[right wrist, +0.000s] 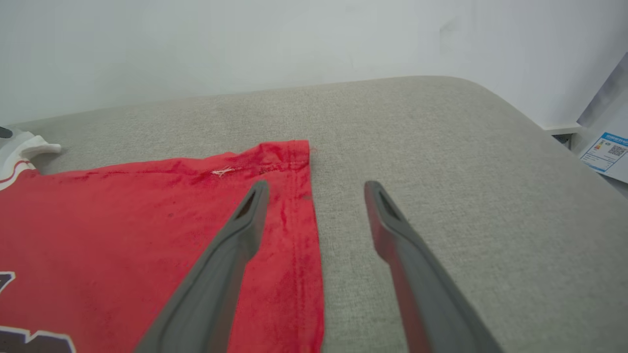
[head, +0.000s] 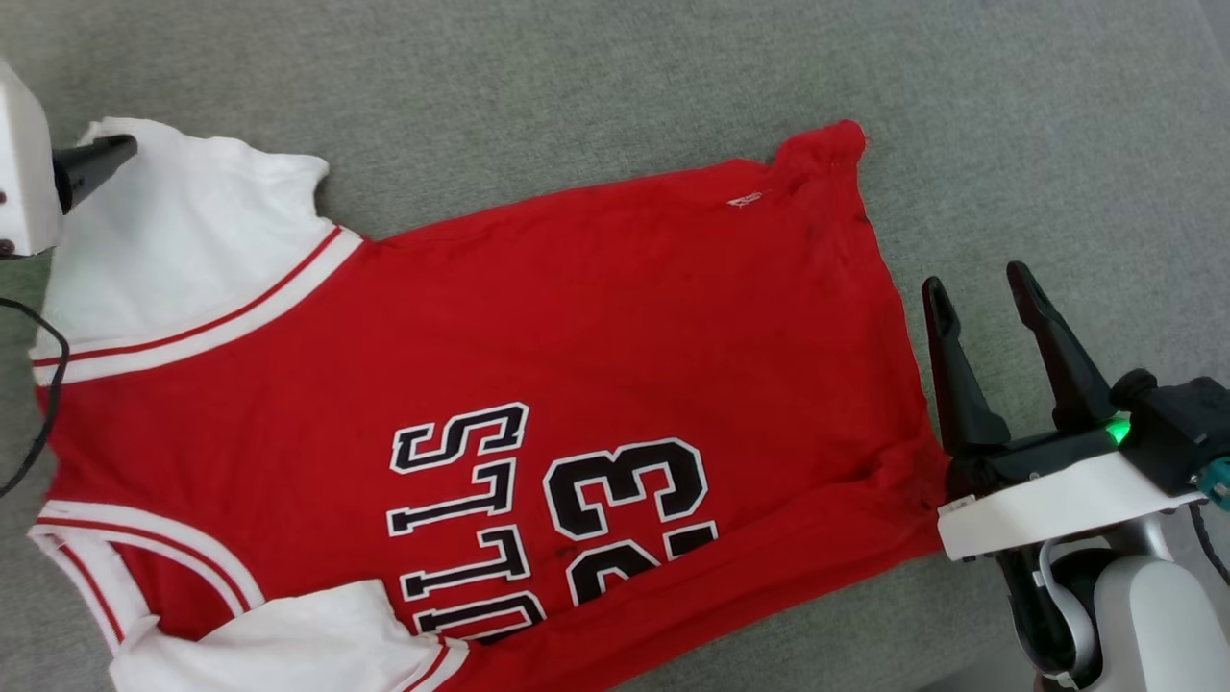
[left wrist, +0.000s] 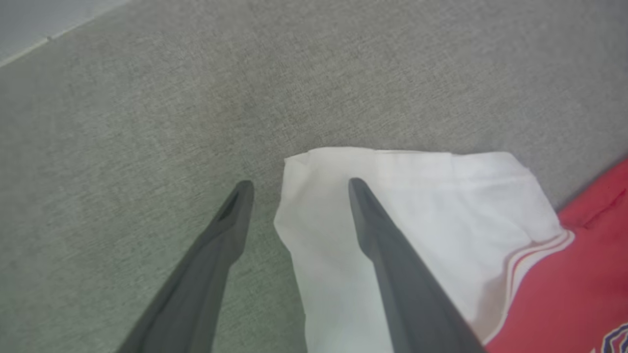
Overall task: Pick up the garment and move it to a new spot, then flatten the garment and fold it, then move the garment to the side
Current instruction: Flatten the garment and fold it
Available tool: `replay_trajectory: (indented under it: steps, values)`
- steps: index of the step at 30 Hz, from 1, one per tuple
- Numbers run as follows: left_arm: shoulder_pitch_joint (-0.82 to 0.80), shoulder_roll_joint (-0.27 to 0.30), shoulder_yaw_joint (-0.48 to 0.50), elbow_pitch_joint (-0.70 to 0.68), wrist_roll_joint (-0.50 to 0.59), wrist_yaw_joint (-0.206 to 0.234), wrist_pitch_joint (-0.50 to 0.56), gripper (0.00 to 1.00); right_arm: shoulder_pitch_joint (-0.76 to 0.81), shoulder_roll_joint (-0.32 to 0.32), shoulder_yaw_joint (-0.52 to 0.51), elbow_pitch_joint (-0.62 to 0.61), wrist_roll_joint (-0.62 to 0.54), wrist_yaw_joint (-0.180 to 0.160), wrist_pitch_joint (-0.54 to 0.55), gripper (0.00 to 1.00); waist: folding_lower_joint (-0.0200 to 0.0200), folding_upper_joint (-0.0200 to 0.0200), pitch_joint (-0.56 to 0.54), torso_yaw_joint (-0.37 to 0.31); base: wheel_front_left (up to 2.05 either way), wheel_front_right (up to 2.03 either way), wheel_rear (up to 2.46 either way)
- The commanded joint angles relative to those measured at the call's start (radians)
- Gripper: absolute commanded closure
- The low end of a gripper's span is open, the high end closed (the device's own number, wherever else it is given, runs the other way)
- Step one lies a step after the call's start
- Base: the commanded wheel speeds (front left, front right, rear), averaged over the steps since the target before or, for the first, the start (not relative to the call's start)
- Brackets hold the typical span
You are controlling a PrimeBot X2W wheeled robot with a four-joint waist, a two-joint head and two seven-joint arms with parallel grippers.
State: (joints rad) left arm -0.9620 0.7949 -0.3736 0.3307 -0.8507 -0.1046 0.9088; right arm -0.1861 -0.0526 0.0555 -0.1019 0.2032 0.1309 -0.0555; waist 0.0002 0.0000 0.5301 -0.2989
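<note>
My left gripper will next take hold of the sleeve by its outer cuff corner, since the rest of the white sleeve lies spread flat on the cushion.
The garment, a red jersey with white sleeves and black lettering with 23, lies on a grey cushion with its near side folded over part of the lettering, collar end to the left and hem to the right. My right gripper stands open by the middle of the hem, holding nothing. In the right wrist view the right gripper straddles the hem edge of the garment. My left gripper is open over the white sleeve's outer corner, one finger above the cloth and one above bare cushion. A left fingertip rests over that sleeve at the far left.
The grey fabric cushion extends beyond the jersey on all sides. Its rounded far edge meets a pale wall. A sheet with a printed label sits off the cushion at the right. A black cable hangs at the left edge.
</note>
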Motion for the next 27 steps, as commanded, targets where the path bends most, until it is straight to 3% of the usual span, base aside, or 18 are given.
replay_trajectory:
  steps: [1, 6, 7, 8, 9, 10, 14, 20, 27]
  values:
    - [-0.020, 0.009, -0.012, 0.011, 0.012, 0.000, 0.019, 0.00, -0.017, 0.004, 0.003, 0.007, 0.007, -0.001, -0.010, 0.00, -0.0002, 0.0000, 0.018, -0.016, 0.00, 0.00, 0.00]
    - [-0.032, 0.020, -0.053, 0.048, 0.045, -0.007, 0.048, 0.00, -0.022, 0.004, 0.008, 0.027, 0.018, 0.000, -0.025, 0.00, -0.0002, 0.0000, 0.035, -0.023, 0.00, 0.00, 0.00]
    - [-0.030, 0.022, -0.063, 0.056, 0.049, -0.007, 0.052, 0.32, -0.022, 0.004, 0.010, 0.030, 0.019, 0.000, -0.026, 0.00, -0.0002, 0.0000, 0.037, -0.024, 0.00, 0.00, 0.00]
    - [-0.030, 0.022, -0.063, 0.056, 0.049, -0.007, 0.052, 0.32, -0.022, 0.004, 0.010, 0.030, 0.019, 0.000, -0.026, 0.00, -0.0002, 0.0000, 0.037, -0.024, 0.00, 0.00, 0.00]
    - [-0.025, 0.024, -0.072, 0.064, 0.053, -0.008, 0.059, 0.87, -0.023, 0.004, 0.011, 0.033, 0.019, 0.000, -0.027, 0.00, -0.0002, 0.0000, 0.037, -0.023, 0.00, 0.00, 0.00]
    - [-0.019, 0.025, -0.080, 0.069, 0.054, -0.010, 0.064, 1.00, -0.024, 0.004, 0.011, 0.035, 0.018, 0.000, -0.028, 0.00, -0.0002, 0.0000, 0.037, -0.022, 0.00, 0.00, 0.00]
    - [-0.012, 0.007, -0.087, 0.079, 0.041, -0.017, 0.024, 1.00, -0.028, 0.004, 0.009, 0.047, 0.007, -0.001, -0.021, 0.00, -0.0002, 0.0000, 0.022, -0.008, 0.00, 0.00, 0.00]
    - [-0.014, -0.029, -0.098, 0.060, 0.048, -0.025, -0.136, 1.00, -0.028, 0.004, -0.004, 0.038, -0.037, 0.000, 0.026, 0.00, -0.0002, 0.0000, -0.049, 0.036, 0.00, 0.00, 0.00]
    - [0.045, -0.043, -0.169, -0.065, 0.021, -0.025, -0.260, 1.00, -0.027, -0.079, -0.004, 0.018, -0.028, 0.000, 0.255, 0.00, -0.0002, 0.0000, -0.147, 0.122, 0.00, 0.00, 0.00]
